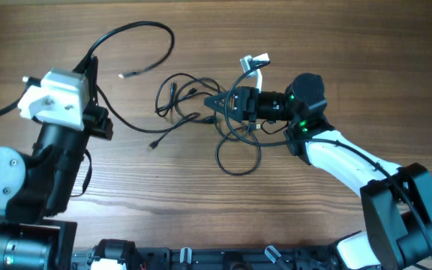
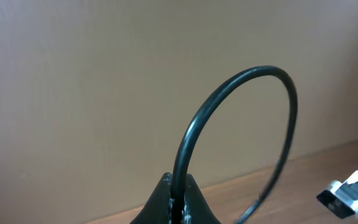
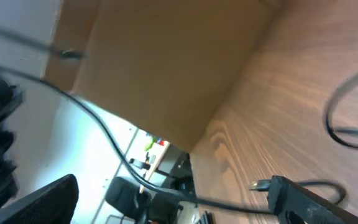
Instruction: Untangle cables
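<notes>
My right gripper should turn on its side and next grab the black cable along its length (image 3: 182, 195), so that it can carry the cable, already free of the pile, off to the right.
Several thin black cables (image 1: 190, 105) lie tangled at the table's middle, with a loop (image 1: 238, 154) toward the front. My left gripper (image 1: 91, 66) is shut on one black cable (image 2: 241, 78) that arcs up from the jaws (image 2: 179, 200). In the overhead view this cable curves round to a pale tip (image 1: 124, 75). My right gripper (image 1: 210, 102) is well above the tangle, turned on its side and open. In its wrist view a cable (image 3: 104, 134) runs between its spread fingers (image 3: 173, 200), and a small metal-tipped plug (image 3: 260, 185) shows beyond one finger.
The white piece behind the tangle is part of my right gripper, its camera mount, and also shows in the left wrist view (image 2: 344, 196). A loose plug (image 1: 154, 145) lies left of the tangle. A wall stands beyond the table's far edge.
</notes>
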Controlling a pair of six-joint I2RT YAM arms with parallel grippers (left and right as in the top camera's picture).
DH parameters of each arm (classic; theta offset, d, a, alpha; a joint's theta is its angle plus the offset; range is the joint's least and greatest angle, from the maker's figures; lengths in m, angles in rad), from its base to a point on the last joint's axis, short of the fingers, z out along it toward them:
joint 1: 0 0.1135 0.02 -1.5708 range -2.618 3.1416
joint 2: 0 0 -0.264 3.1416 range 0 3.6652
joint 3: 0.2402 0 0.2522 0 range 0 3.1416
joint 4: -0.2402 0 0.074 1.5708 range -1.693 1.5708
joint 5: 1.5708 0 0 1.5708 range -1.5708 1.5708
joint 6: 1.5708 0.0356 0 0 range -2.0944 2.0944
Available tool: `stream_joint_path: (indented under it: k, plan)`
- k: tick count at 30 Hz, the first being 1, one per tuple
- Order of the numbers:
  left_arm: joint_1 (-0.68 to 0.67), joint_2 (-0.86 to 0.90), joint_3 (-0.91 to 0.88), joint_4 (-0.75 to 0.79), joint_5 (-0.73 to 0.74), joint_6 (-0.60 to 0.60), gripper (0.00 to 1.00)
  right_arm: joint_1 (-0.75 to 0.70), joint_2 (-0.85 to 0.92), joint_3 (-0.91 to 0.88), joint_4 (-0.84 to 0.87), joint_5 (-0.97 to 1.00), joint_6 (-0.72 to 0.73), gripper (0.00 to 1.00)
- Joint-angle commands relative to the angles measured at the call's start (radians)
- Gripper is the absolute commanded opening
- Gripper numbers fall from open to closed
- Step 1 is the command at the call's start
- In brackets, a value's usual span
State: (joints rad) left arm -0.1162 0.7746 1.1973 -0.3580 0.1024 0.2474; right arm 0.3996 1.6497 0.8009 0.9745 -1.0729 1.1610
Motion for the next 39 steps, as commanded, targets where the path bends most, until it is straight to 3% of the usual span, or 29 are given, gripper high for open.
stream_joint_path:
  k: [1,4,6,11,19,20,24,30,31,33,35,39]
  plan:
    - [0.003,-0.002,0.002,0.003,0.013,-0.021,0.04,0.002,-0.004,0.009,0.118,-0.016,0.079,1.00]
    - [0.003,-0.001,0.002,-0.003,0.094,-0.021,0.04,0.002,-0.004,0.009,0.305,-0.016,0.109,1.00]
    - [0.003,0.000,0.002,-0.012,0.190,-0.021,0.04,0.002,-0.004,0.009,0.409,-0.005,0.031,1.00]
    - [0.002,0.037,0.002,-0.024,0.374,-0.103,0.04,0.010,-0.004,0.010,0.547,0.121,0.004,1.00]
    - [0.002,0.124,0.002,-0.023,0.530,-0.131,0.04,0.070,-0.004,0.010,0.599,0.182,-0.127,0.99]
    - [0.002,0.134,0.002,-0.023,0.538,-0.135,0.04,0.079,-0.004,0.010,0.599,0.187,-0.139,0.91]
    - [0.002,0.157,0.002,-0.023,0.537,-0.151,0.04,0.085,-0.004,0.010,0.600,0.195,-0.137,0.12]
    - [0.002,0.155,0.002,-0.019,0.533,-0.151,0.04,0.084,-0.008,0.016,0.681,0.286,0.024,0.04]
    - [0.002,0.155,0.002,-0.020,0.533,-0.151,0.13,0.084,-0.013,0.020,0.681,0.293,0.038,0.04]
    - [0.002,0.155,0.002,-0.020,0.533,-0.151,0.45,0.084,-0.029,0.031,0.681,0.296,0.048,0.05]
    - [0.002,0.155,0.002,-0.020,0.533,-0.151,0.98,0.084,-0.057,0.038,0.681,0.325,0.047,0.04]
    - [0.002,0.159,0.002,-0.080,0.532,-0.149,1.00,0.083,-0.099,0.043,0.623,0.386,0.048,0.05]
